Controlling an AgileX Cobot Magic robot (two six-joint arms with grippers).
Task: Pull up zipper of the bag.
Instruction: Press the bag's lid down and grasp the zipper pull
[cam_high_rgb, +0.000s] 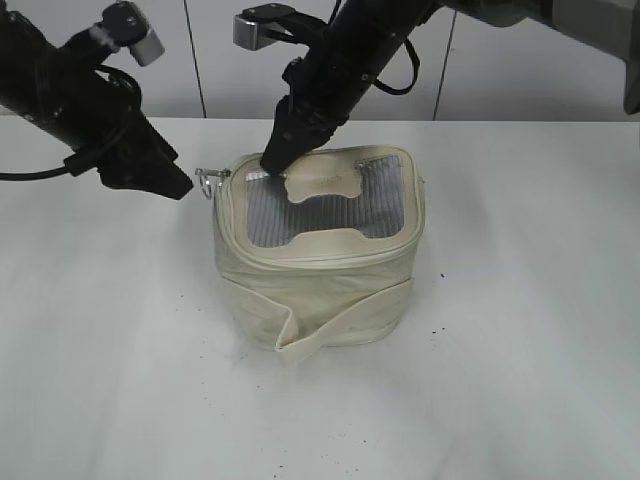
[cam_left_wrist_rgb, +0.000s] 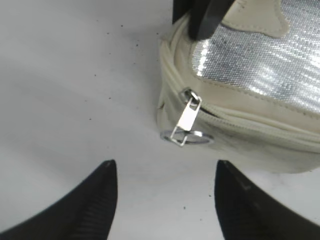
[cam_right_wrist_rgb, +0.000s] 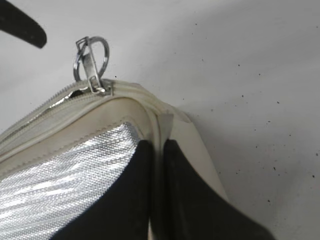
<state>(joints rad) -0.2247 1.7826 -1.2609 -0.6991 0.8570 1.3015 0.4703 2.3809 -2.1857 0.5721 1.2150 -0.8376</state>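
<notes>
The silver zipper pull (cam_high_rgb: 208, 180) is beyond my open fingers at the bag's corner (cam_high_rgb: 230, 178), so my left gripper needs to move about 3 cm across toward the zipper pull and about 1 cm down first and then close on it.
The cream bag (cam_high_rgb: 320, 290) stands mid-table, its lid showing a grey ribbed window and a bone-shaped patch (cam_high_rgb: 318, 182). The zipper track (cam_left_wrist_rgb: 240, 112) runs round the lid rim. Its silver pull with rings (cam_high_rgb: 211, 180) hangs at the lid's far left corner; it also shows in the left wrist view (cam_left_wrist_rgb: 187, 122) and the right wrist view (cam_right_wrist_rgb: 91, 62). My right gripper (cam_high_rgb: 272, 160) is shut on the bag's lid rim at the back left corner (cam_right_wrist_rgb: 159, 150). My left gripper (cam_high_rgb: 180, 185) is open and empty, just left of the pull, jaws apart (cam_left_wrist_rgb: 165, 170).
The white table (cam_high_rgb: 120, 380) carries small dark specks. A grey panelled wall (cam_high_rgb: 200, 60) stands behind the table. Both black arms reach in from the sides.
</notes>
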